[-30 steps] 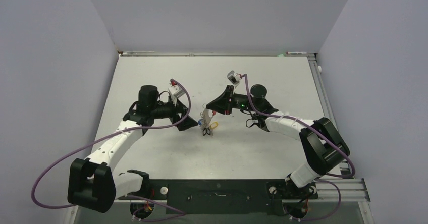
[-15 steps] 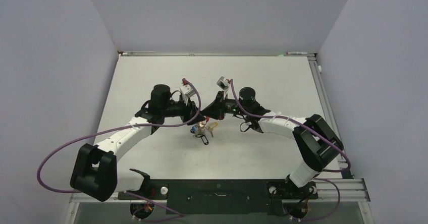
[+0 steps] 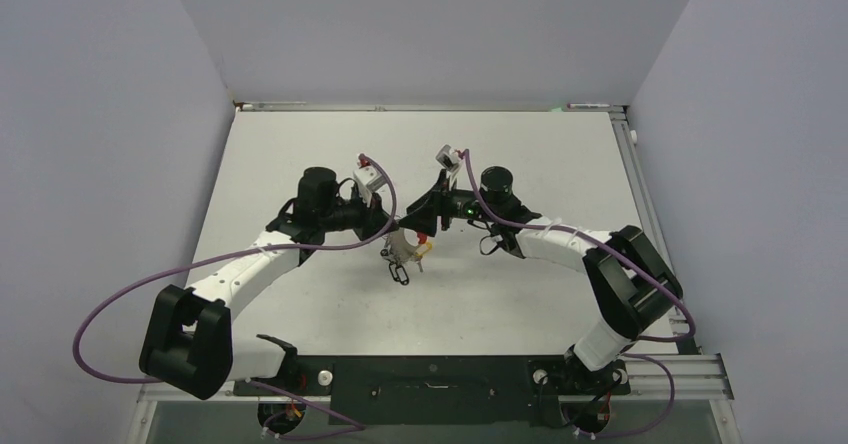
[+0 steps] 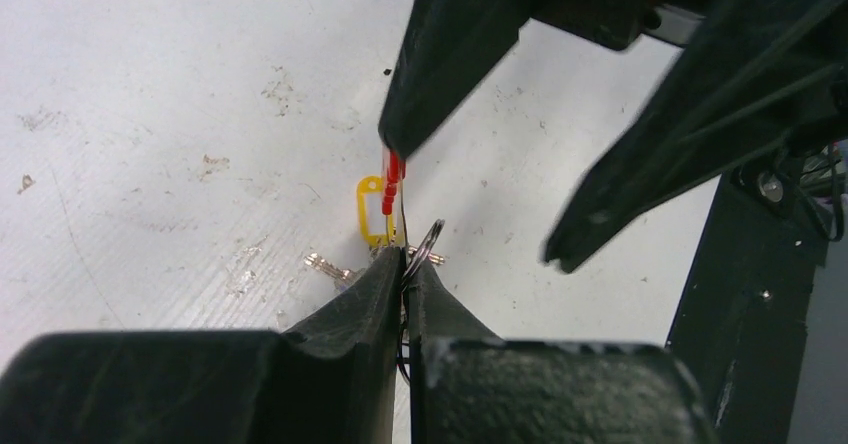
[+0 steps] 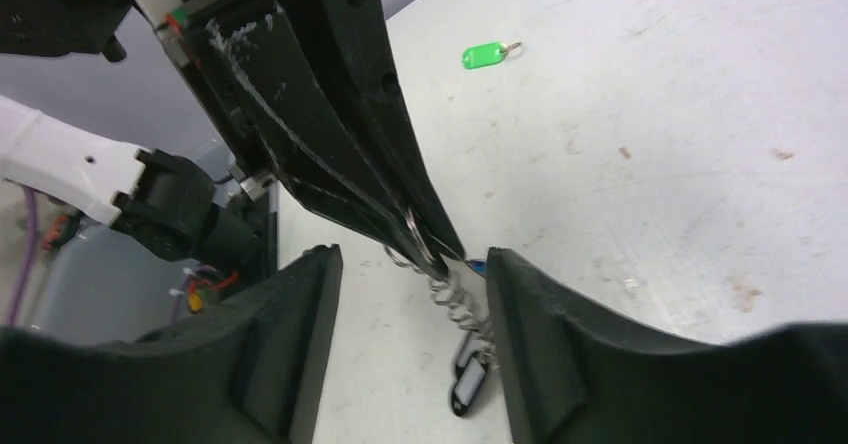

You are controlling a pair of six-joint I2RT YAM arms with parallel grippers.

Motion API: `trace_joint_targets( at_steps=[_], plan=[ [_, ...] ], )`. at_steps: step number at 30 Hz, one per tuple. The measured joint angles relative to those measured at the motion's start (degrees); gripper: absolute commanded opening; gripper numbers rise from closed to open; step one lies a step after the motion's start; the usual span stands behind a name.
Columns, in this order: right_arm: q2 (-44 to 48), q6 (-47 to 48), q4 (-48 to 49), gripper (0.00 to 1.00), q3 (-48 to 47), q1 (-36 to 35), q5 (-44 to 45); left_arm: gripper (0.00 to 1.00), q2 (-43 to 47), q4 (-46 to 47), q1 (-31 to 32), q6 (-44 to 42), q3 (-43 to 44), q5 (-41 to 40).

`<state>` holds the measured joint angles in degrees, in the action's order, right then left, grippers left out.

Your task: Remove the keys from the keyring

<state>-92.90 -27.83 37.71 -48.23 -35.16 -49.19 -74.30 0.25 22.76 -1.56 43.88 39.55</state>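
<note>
The small rings of the keyring should stay free to remove keys, so the right gripper needs to grab the keyring by the red piece (image 3: 422, 238) beside the yellow tag next.
My left gripper (image 4: 405, 260) is shut on the keyring (image 4: 428, 241), a thin metal ring that pokes out between its fingertips. A red handle (image 4: 393, 172) on a thin metal plate sticks out from the same pinch. Below it hang the keys (image 3: 402, 257): a yellow tag (image 4: 371, 210), a brass key (image 4: 328, 265), a chain of small rings (image 5: 461, 310) and a black tag (image 5: 467, 386). My right gripper (image 5: 410, 256) stands open, one finger on each side of the left gripper's tips (image 5: 436, 248). One right finger touches the red handle.
A green tag (image 5: 486, 56) with its own small ring lies alone on the white table (image 3: 520, 154), away from the bunch. Both arms meet at mid-table, their purple cables (image 3: 110, 309) looping beside them. The black base rail (image 3: 430, 376) runs along the near edge.
The left gripper moved right to the bunch and shut on the keyring. The right gripper, shut until half a second ago, has opened and let go.
</note>
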Motion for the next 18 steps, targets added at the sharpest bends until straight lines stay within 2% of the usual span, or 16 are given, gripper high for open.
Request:
trace_joint_targets(
  at_steps=[2,6,10,14,18],
  plan=[
    [0.3,-0.7,0.3,0.81,0.0,1.6,-1.2,0.0,0.0,-0.2,-0.8,1.3,0.0,0.2],
    [2.4,-0.5,0.1,0.92,0.0,5.3,-2.1,0.0,0.0,1.1,-4.4,6.2,0.0,3.7],
    [4.7,3.3,-2.2,0.94,0.0,7.3,-2.2,0.0,0.0,7.2,-8.2,13.8,-0.2,9.4],
    [4.8,6.7,-4.9,0.95,0.2,7.3,-3.2,0.0,0.6,16.7,-9.4,22.6,-1.7,15.0],
    [4.8,7.6,-5.2,0.88,0.4,7.3,-4.2,0.0,1.4,27.6,-9.4,32.5,-4.5,19.1]
  ],
)
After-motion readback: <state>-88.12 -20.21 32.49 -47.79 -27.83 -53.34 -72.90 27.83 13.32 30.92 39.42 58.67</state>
